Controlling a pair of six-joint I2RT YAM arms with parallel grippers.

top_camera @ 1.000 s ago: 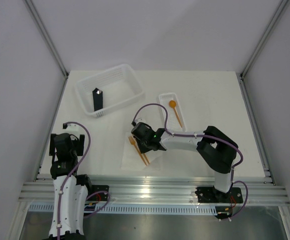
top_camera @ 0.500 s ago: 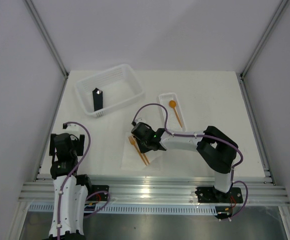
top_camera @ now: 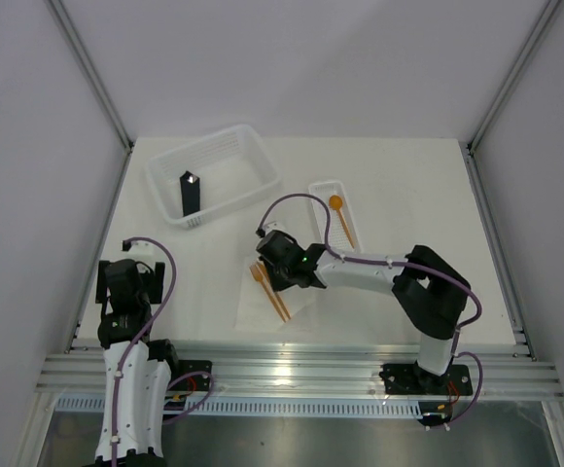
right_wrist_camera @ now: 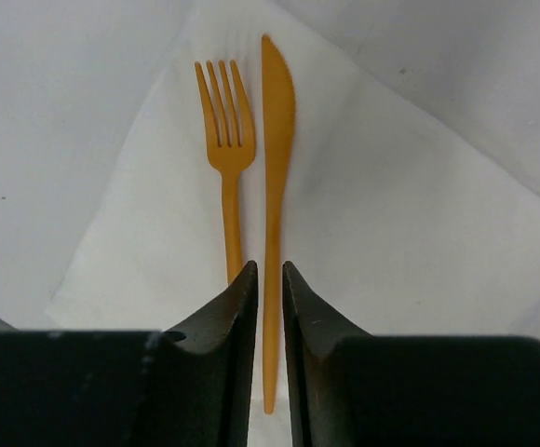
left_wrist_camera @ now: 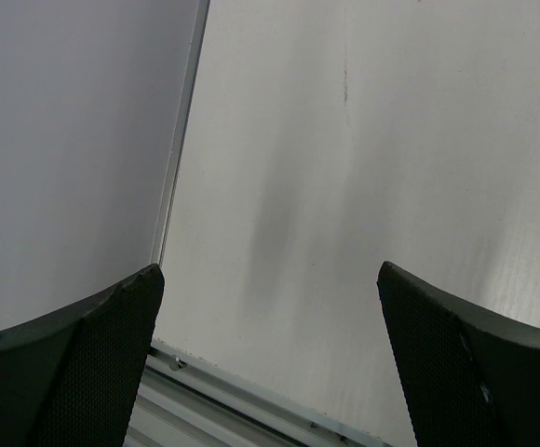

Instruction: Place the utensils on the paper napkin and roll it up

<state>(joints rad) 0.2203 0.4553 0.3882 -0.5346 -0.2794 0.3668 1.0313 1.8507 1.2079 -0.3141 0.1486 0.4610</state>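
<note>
My right gripper grabs the orange spoon by its handle (top_camera: 346, 229) next, leaving the bowl free. The spoon then goes alongside the knife (top_camera: 279, 305) on the napkin.
An orange fork (right_wrist_camera: 223, 140) and an orange knife (right_wrist_camera: 277, 140) lie side by side on the white paper napkin (right_wrist_camera: 391, 233). My right gripper (right_wrist_camera: 270, 268) hovers over the knife's handle, its jaws slightly open with a gap on each side of the handle. From above, the right gripper (top_camera: 274, 277) sits at the napkin's (top_camera: 261, 316) far edge, by the fork (top_camera: 258, 275) and knife (top_camera: 279, 305). The orange spoon (top_camera: 336, 204) lies in a narrow white tray (top_camera: 314, 192). My left gripper (left_wrist_camera: 270, 270) is wide open over bare table at the left edge.
A large white slotted basket (top_camera: 246, 131) stands at the back left with a black upright block (top_camera: 191, 193) inside. The table's metal rail (left_wrist_camera: 251, 396) runs along the near edge under the left gripper (top_camera: 128, 275). Grey walls close in both sides.
The right gripper's jaws have parted a little, letting go of the knife, which now lies on the napkin. The right arm has drawn back slightly. The left arm is still.
</note>
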